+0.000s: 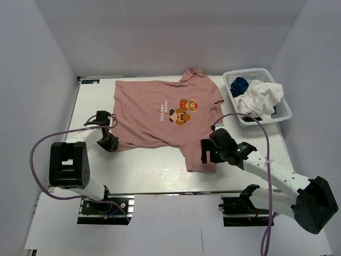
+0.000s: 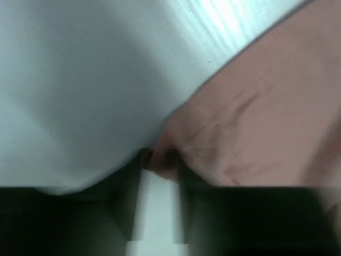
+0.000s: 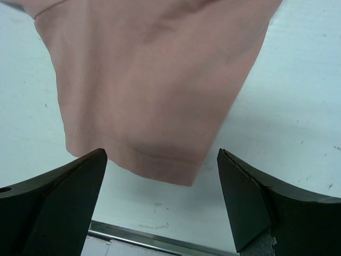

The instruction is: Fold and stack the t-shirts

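My right gripper grabs the dusty-pink t-shirt's near sleeve at its cuff [image 3: 154,154] next, to fold that side of the t-shirt inward alongside its held hem corner.
The dusty-pink t-shirt [image 1: 160,109] lies spread on the white table, print up, its collar at the right side and one sleeve [image 1: 200,154] reaching toward the near edge. My left gripper [image 1: 110,143] is closing on the shirt's near-left hem corner [image 2: 160,160]. My right gripper [image 1: 205,154] is open just above the near sleeve's cuff [image 3: 154,154], fingers [image 3: 64,197] on either side of it, not touching. The royal-blue shirt [image 1: 238,85] and the white shirt [image 1: 261,98] lie bunched in the basket.
A white mesh basket [image 1: 285,114] stands at the far right of the table. The table's metal front edge [image 3: 160,240] runs just below the sleeve cuff. Purple cables loop over both arms.
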Robot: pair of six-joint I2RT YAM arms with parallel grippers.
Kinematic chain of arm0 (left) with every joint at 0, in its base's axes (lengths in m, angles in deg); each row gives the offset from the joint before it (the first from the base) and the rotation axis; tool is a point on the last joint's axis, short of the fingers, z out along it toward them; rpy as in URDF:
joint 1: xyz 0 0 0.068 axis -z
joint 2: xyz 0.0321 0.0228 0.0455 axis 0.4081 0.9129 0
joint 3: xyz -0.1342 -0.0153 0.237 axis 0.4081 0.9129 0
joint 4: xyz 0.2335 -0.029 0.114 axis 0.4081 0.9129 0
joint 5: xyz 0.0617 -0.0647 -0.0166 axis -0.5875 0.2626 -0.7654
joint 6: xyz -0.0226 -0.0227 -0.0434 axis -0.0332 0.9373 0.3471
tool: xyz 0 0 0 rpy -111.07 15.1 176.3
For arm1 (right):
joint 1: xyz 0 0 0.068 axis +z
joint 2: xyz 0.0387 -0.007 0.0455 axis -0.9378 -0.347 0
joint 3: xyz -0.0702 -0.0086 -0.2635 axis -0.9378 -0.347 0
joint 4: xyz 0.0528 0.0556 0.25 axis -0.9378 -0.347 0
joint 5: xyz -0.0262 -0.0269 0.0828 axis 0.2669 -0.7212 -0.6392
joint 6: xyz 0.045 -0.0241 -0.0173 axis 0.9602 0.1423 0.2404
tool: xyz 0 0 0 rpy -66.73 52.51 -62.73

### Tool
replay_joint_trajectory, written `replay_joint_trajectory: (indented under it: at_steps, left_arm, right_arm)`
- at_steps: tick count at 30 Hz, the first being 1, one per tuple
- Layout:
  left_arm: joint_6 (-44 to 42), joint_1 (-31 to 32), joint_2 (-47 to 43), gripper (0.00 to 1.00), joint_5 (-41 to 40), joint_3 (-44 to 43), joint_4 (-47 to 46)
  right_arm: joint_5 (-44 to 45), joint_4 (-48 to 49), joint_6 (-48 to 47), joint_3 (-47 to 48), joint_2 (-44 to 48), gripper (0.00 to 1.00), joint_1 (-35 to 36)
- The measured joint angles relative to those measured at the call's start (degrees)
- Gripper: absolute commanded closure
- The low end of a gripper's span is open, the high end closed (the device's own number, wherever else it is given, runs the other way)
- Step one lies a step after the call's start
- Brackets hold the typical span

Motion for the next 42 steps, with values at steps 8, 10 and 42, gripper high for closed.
replay_joint_trajectory:
  at_steps: [8,10,42]
  left_arm:
    - [0.50,-0.13,-3.21,1.00,3.30,3.93,-5.79]
    - [0.44,-0.13,-4.42,1.00,3.39,4.74,-5.66]
    - [-2.23,-0.13,-19.37,1.00,1.64,5.70,10.60]
  right_arm:
    - [-0.87,-0.07,1.07,-3.41,-0.79,0.21,2.29]
    - [-0.87,0.59,1.14,-4.68,-2.36,0.25,2.80]
    - [-5.66,-17.55,8.00,7.76,0.83,1.00,13.42]
